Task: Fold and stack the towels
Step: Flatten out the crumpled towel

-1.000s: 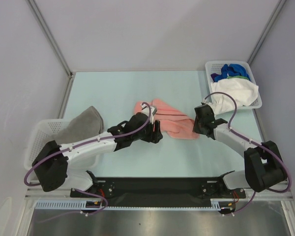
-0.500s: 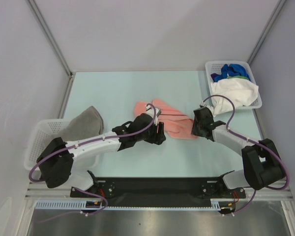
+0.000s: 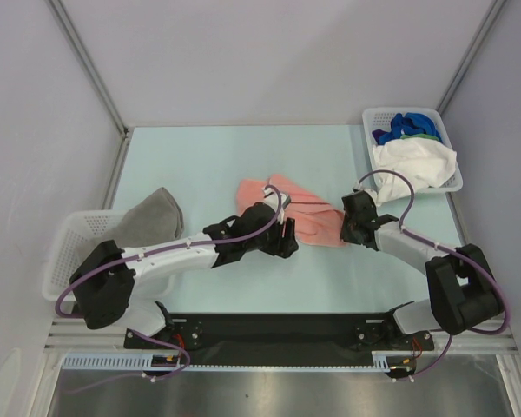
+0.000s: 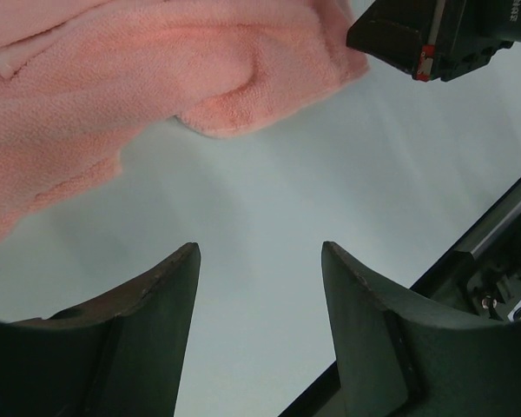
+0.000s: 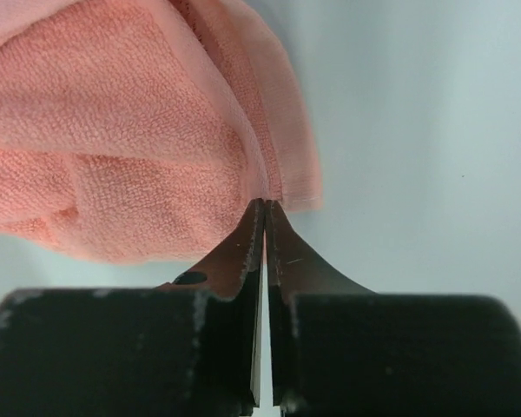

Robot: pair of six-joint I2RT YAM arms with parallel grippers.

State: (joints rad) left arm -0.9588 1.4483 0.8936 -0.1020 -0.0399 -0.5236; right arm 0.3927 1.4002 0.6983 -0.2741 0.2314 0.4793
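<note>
Next, my left gripper needs to take the pink towel's hemmed corner from the right gripper, to spread the towel for folding.
A salmon pink towel lies crumpled at mid-table. My right gripper sits low at its right corner. In the right wrist view the right gripper is shut on the hemmed edge of the pink towel, the cloth pinched between its fingertips. My left gripper hovers at the towel's near-left edge. In the left wrist view the left gripper stands open over bare table, with the pink towel just beyond its fingertips. A grey towel hangs over the left basket.
The white lattice basket at the left edge holds the grey towel. Another basket at the back right holds a white towel, a blue one and a green one. Black arm bases line the near edge.
My right gripper has shut on the pink towel's right corner. The left gripper has slid a little right and nearer along the towel's edge, still open.
</note>
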